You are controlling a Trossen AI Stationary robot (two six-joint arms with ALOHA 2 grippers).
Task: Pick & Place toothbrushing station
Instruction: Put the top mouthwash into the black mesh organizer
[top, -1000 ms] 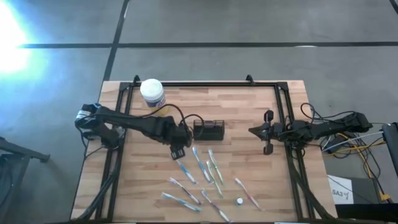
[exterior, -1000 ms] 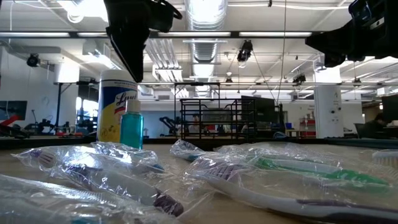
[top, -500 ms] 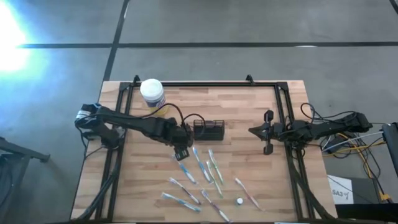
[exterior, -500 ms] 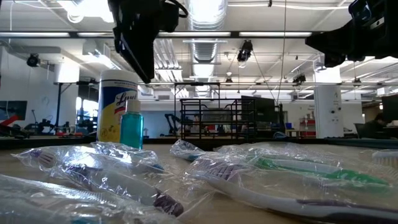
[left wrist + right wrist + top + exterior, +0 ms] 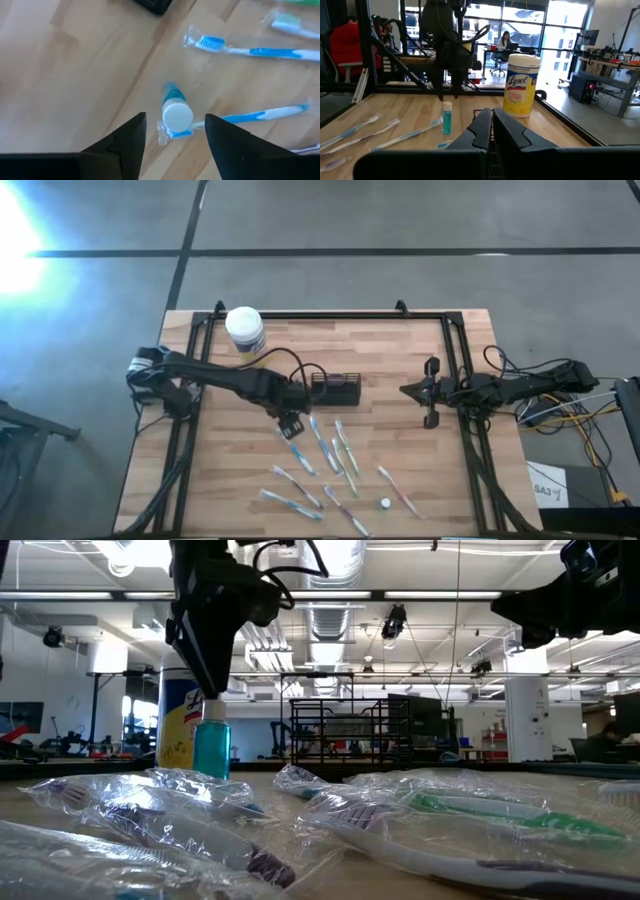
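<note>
Next, the left gripper takes hold of the blue bottle by its white-end with the cap point(image 5: 178, 115), to stand the bottle in the black toothbrushing station.
The toothbrushing station point(image 5: 335, 388) is a small black box standing on the wood table near its middle; the low view shows it as a dark frame point(image 5: 350, 730). Left of it, my left gripper point(image 5: 290, 423) points down and is open. Its fingers stand just above and on either side of a small blue bottle with a white cap point(image 5: 177, 116), which stands upright point(image 5: 211, 745) on the table. My right gripper point(image 5: 405, 390) is shut and held level above the table's right side, its tips toward the station.
Several wrapped toothbrushes point(image 5: 320, 450) lie scattered across the near half of the table, one right beside the bottle point(image 5: 260, 114). A yellow jar with a white lid point(image 5: 245, 330) stands at the far left. A second small bottle with a white cap point(image 5: 385, 503) stands near the front edge.
My left gripper has come down toward the blue bottle and rolled about its own axis; its fingertips now hang just over the bottle's cap. The gap between its fingers looks the same. The bottle and the station have stayed put.
</note>
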